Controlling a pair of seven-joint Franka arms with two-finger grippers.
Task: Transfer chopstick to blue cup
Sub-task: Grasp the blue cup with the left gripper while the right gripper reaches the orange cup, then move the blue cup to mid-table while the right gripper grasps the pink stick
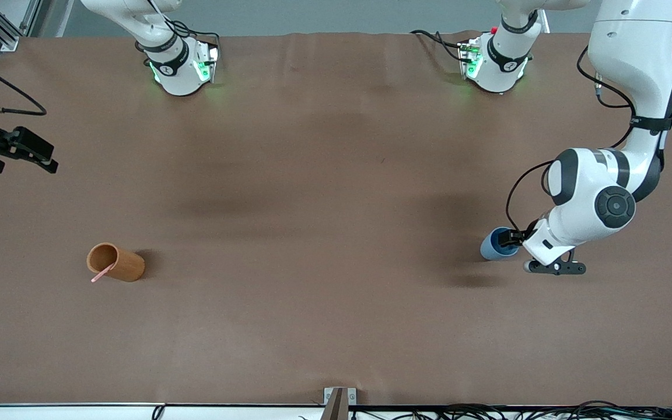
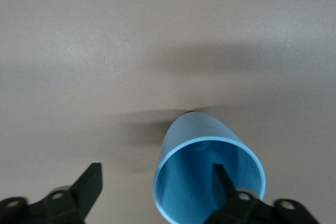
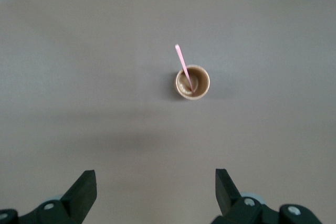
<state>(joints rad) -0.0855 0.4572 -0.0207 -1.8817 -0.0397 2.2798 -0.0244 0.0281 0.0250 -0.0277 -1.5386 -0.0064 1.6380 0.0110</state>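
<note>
Next, my right gripper grabs the pink chopstick by its end sticking out of the orange-brown cup (image 1: 116, 263) to transfer it to the blue cup (image 1: 496, 245).
The pink chopstick (image 1: 102, 273) stands slanted in the orange-brown cup (image 1: 116, 263) toward the right arm's end of the table. Both show in the right wrist view, the cup (image 3: 192, 82) with the chopstick (image 3: 183, 65) sticking out over its rim. The blue cup (image 1: 496, 245) stands toward the left arm's end. My left gripper (image 1: 511, 237) is open at the blue cup (image 2: 210, 177). One finger (image 2: 222, 184) is inside the cup and the other (image 2: 90, 181) is outside it, so the gripper (image 2: 157, 168) straddles the wall. My right gripper (image 1: 20, 158) is open and empty, high above the table (image 3: 155, 173).
The brown table cover (image 1: 324, 233) is bare between the two cups. The two arm bases (image 1: 181, 64) (image 1: 493, 61) stand along the table's edge farthest from the front camera. Cables lie along the edge nearest that camera.
</note>
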